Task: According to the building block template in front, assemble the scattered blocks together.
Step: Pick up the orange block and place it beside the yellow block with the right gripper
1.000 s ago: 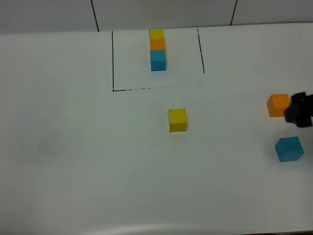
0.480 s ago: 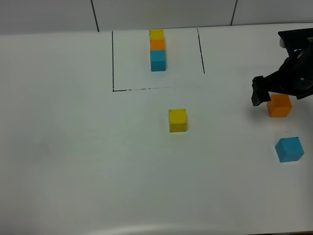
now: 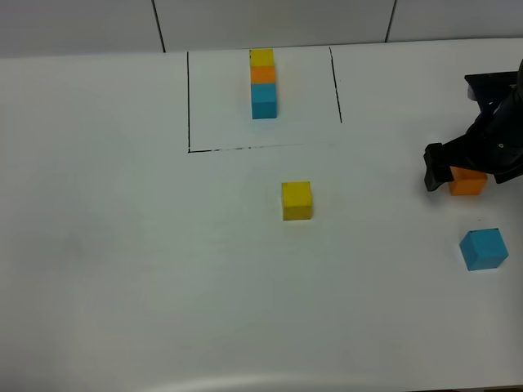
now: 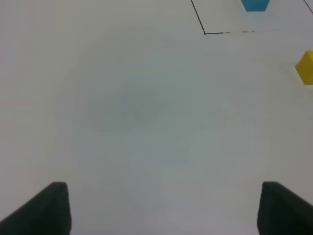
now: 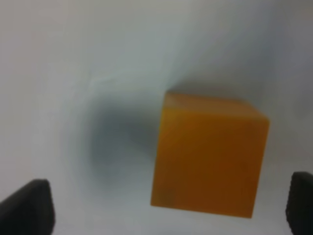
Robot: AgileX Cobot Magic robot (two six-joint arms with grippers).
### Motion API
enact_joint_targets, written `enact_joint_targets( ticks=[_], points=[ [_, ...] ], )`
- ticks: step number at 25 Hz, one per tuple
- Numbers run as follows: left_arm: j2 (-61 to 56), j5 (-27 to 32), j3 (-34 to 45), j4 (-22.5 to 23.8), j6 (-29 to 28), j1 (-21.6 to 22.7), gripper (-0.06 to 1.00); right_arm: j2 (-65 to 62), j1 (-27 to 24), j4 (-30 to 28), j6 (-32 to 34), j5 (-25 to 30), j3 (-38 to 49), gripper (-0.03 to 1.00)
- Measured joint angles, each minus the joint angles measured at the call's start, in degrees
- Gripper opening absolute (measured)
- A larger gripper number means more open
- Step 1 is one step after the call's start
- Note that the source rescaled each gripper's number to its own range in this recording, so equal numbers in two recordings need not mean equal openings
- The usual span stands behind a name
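Note:
My right gripper is to join the orange cube to the yellow cube, so next it should grab the orange cube by its opposite sides.
The building block template is a yellow-orange-blue row inside a thin black outline at the back of the table. Of the scattered blocks, the yellow cube sits mid-table and the blue cube at the far right. The orange cube lies right behind the blue one. My right gripper hangs over the orange cube. In the right wrist view the orange cube lies between the spread fingers of the right gripper, untouched. My left gripper is open over bare table, far from the yellow cube.
The white table runs out at the front edge, and a tiled wall rises behind it. The outline's corner and the template's blue end show in the left wrist view. The left arm is outside the exterior high view.
My right gripper came in from the right edge, swung over the orange cube and dropped lower around it. The cubes and the left gripper have not moved.

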Motion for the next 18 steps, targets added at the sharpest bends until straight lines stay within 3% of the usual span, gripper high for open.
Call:
enact_joint_targets(
  ticks=[5,12,14,18],
  points=[
    [0.0,0.0,0.0,0.0,0.0,0.0,0.67,0.3,0.0,0.0,-0.2,-1.7,0.0,0.68],
    [0.0,0.0,0.0,0.0,0.0,0.0,0.67,0.6,0.0,0.0,-0.3,-3.8,0.0,0.2],
    [0.0,0.0,0.0,0.0,0.0,0.0,0.67,1.0,0.0,0.0,-0.3,-3.9,0.0,0.03],
    [0.0,0.0,0.0,0.0,0.0,0.0,0.67,1.2,0.0,0.0,-0.2,-4.0,-0.1,0.02]
  ],
)
